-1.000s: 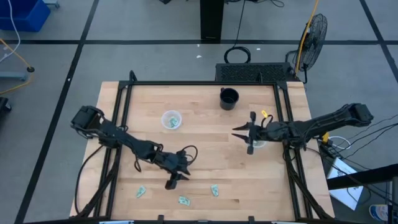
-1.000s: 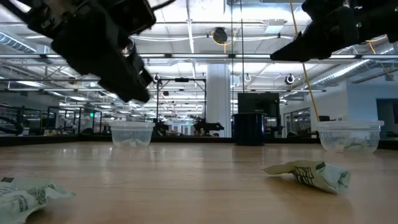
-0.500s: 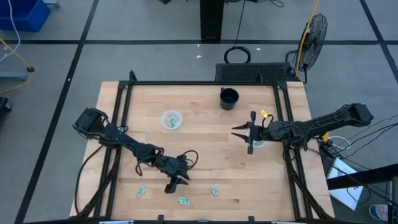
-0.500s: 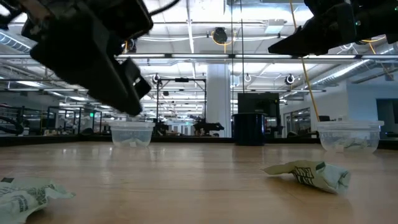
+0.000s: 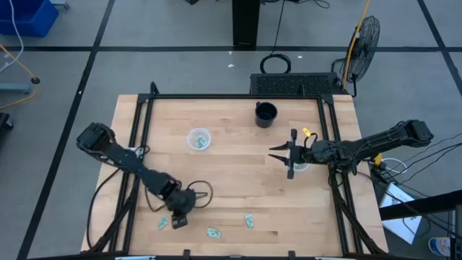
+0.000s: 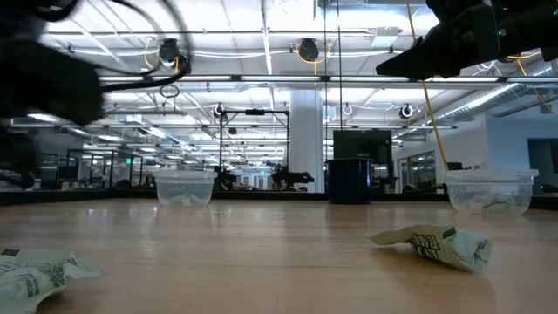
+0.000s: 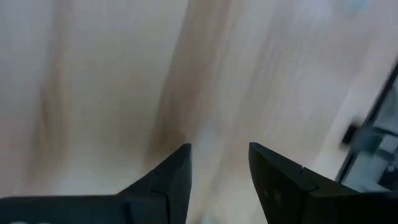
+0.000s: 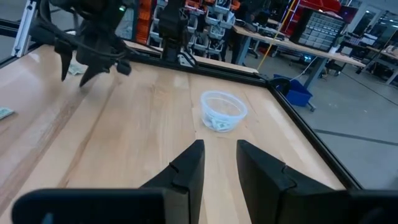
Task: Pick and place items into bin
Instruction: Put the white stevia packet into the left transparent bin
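The left gripper picks up the pale green item by its crinkled wrapper (image 5: 163, 222) next, to place it in the clear cup (image 5: 198, 139).
Three pale green crinkled items lie on the wood table near its front edge: one at the left (image 5: 164, 222), one in the middle (image 5: 214, 232), one to the right (image 5: 250, 220). Two of them show in the low view (image 6: 30, 275) (image 6: 436, 242). My left gripper (image 5: 179, 217) is open and empty just right of the left item; its wrist view (image 7: 217, 163) shows blurred wood and, at the right, the black frame. My right gripper (image 5: 274, 152) is open and empty, held above the table right of centre, and shows in its wrist view (image 8: 219, 163). More items lie in a clear cup (image 5: 198, 139).
A black cup (image 5: 266, 114) stands at the far middle. A second clear cup (image 5: 300, 165) stands by my right gripper, holding pale pieces (image 6: 488, 201). A black frame (image 5: 231, 97) runs round the table. Bare wood lies between the two arms.
My left gripper has swung toward the table's left and near edges, from near the middle of the table to beside the left item, moving fast enough to blur. My right arm has kept still. The items have not moved.
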Robot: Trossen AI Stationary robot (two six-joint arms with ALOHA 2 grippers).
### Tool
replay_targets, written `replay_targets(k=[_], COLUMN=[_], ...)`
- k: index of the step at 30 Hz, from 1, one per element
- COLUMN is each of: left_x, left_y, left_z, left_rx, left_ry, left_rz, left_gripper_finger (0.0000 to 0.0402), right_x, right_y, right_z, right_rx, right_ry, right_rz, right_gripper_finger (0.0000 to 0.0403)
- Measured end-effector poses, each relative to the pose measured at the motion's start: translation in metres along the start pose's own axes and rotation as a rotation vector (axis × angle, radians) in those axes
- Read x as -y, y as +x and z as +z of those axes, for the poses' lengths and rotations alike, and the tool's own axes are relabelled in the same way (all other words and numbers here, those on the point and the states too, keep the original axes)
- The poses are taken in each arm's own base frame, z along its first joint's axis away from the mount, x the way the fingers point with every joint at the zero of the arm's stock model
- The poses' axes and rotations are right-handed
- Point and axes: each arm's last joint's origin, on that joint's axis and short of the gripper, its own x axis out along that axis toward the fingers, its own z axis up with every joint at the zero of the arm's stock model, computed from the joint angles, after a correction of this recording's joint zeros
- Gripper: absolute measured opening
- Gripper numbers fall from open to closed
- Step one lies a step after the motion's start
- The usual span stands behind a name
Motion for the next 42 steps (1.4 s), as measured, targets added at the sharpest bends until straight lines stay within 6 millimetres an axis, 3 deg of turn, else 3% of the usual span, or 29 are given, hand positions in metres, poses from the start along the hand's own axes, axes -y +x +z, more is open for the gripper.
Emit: replay_targets(k=[5, 10, 17, 27, 35, 42], left_x=[0.007, 0.011, 0.013, 0.0, 0.024, 0.029], left_y=[0.008, 0.011, 0.013, 0.007, 0.017, 0.021], left_z=[-0.034, -0.052, -0.06, -0.066, -0.067, -0.086], left_rx=[-0.137, -0.147, -0.207, -0.374, -0.22, -0.186], left_ry=[-0.163, -0.322, -0.431, -0.574, -0.585, -0.621], left_rz=[0.096, 0.168, 0.177, 0.29, 0.118, 0.159], left_gripper_finger=[0.0156, 0.0153, 0.0154, 0.0154, 0.0154, 0.0154], right_x=[0.0, 0.0, 0.002, 0.004, 0.004, 0.004], right_y=[0.0, 0.0, 0.0, -0.001, -0.002, -0.002], right_z=[0.0, 0.001, 0.005, 0.015, 0.018, 0.017], right_rx=[-0.001, 0.01, 0.052, 0.144, 0.168, 0.167], right_ry=[-0.014, -0.059, -0.117, -0.231, -0.295, -0.3], right_rz=[0.0, -0.004, -0.02, -0.055, -0.07, -0.07], right_gripper_finger=[0.0089, 0.0089, 0.0089, 0.0089, 0.0089, 0.0089])
